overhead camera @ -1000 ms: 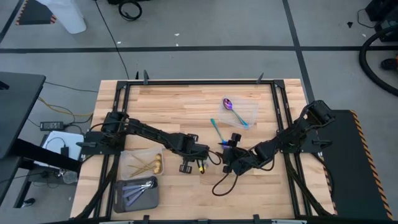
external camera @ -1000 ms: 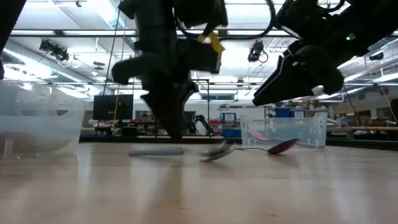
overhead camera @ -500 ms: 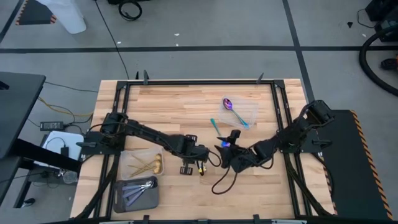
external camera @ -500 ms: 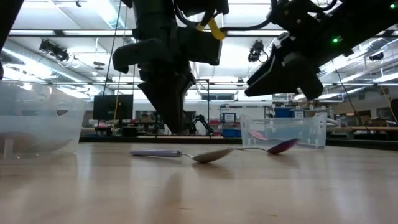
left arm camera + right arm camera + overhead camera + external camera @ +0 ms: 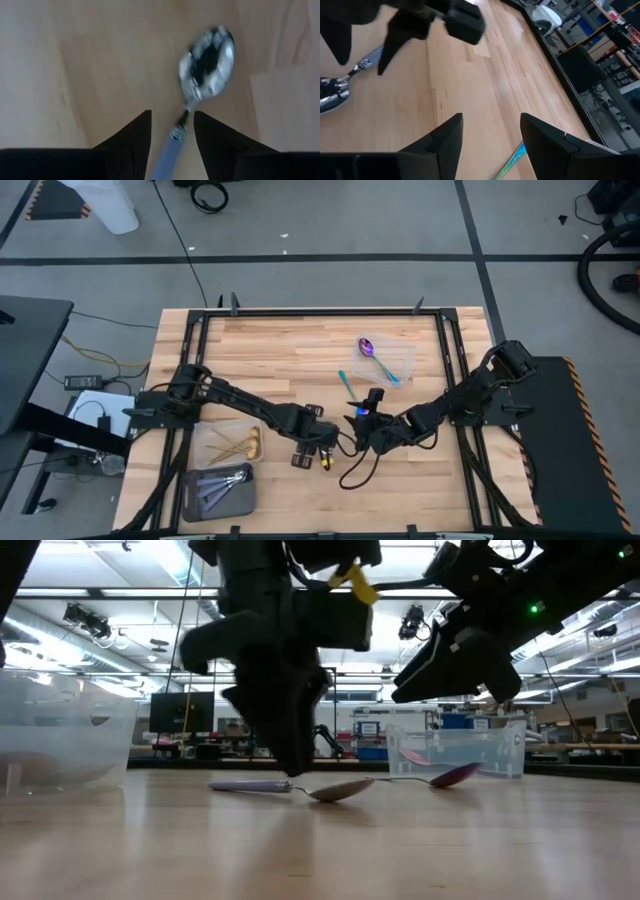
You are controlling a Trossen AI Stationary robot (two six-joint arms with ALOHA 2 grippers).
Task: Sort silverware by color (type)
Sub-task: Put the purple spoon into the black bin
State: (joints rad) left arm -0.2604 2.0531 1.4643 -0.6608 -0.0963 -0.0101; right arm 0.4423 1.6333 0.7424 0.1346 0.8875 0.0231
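I should next grab the silver spoon by its lavender handle with my left gripper. Then the spoon can be sorted with its own color.
A silver spoon with a lavender handle lies flat on the wooden table, its bowl toward the right arm. My left gripper stands open just above it near the table's middle, one finger on either side of the handle, not touching. My right gripper hovers open close by on the right. A teal-handled utensil lies on the table beyond it, and its handle end shows between the right fingers.
A clear container at the far right holds a purple-blue spoon. At the near left, one clear container holds gold pieces and a dark grey tray holds lavender-handled ones. A cable loops in the air near the grippers.
My left gripper has opened and let go of the lavender-handled spoon. The spoon's bowl end, raised a second ago, has come down and the spoon now lies flat on the table. My right gripper has risen a little and stayed open.
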